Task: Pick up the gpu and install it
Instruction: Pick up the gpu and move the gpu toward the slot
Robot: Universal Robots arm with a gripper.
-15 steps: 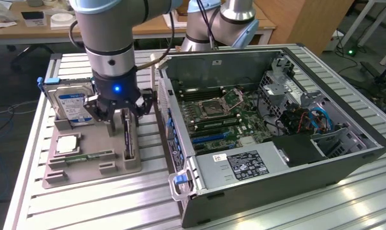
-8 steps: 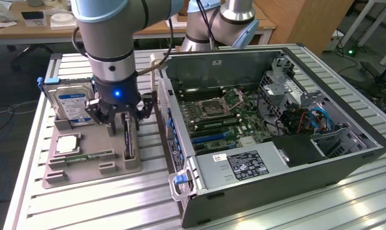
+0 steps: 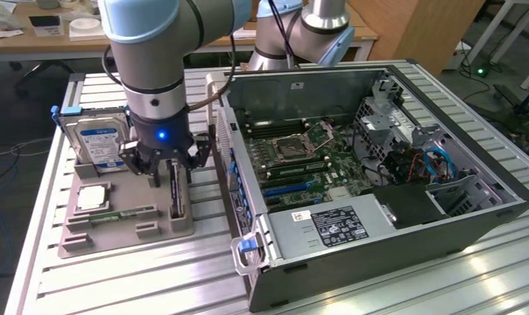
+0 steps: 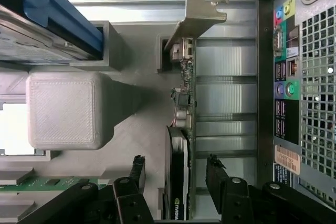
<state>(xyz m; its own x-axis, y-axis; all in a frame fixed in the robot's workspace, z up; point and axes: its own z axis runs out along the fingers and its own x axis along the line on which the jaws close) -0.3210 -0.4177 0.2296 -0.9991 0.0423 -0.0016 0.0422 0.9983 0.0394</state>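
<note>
The GPU needs to go into the computer case, so I should next grab the GPU by its black cooler section along the GPU's top edge (image 4: 177, 174).
The gpu (image 3: 176, 197) stands on edge in a slot of the grey fixture (image 3: 125, 239), at the side nearest the computer case. In the wrist view the gpu (image 4: 186, 103) is a thin dark board with a black cooler and a pale metal end bracket (image 4: 202, 11). My gripper (image 3: 167, 174) hangs just above the card's top edge. It is open (image 4: 176, 177), with one black finger (image 4: 137, 174) on each side of the card and a gap between each finger and the board.
The open computer case (image 3: 369, 170) lies to the exterior view's right of the fixture, its motherboard (image 3: 308, 157) exposed. A silver hard drive with a blue label (image 3: 102, 141), a CPU (image 3: 91, 197) and a green memory stick (image 3: 115, 215) sit in the same fixture.
</note>
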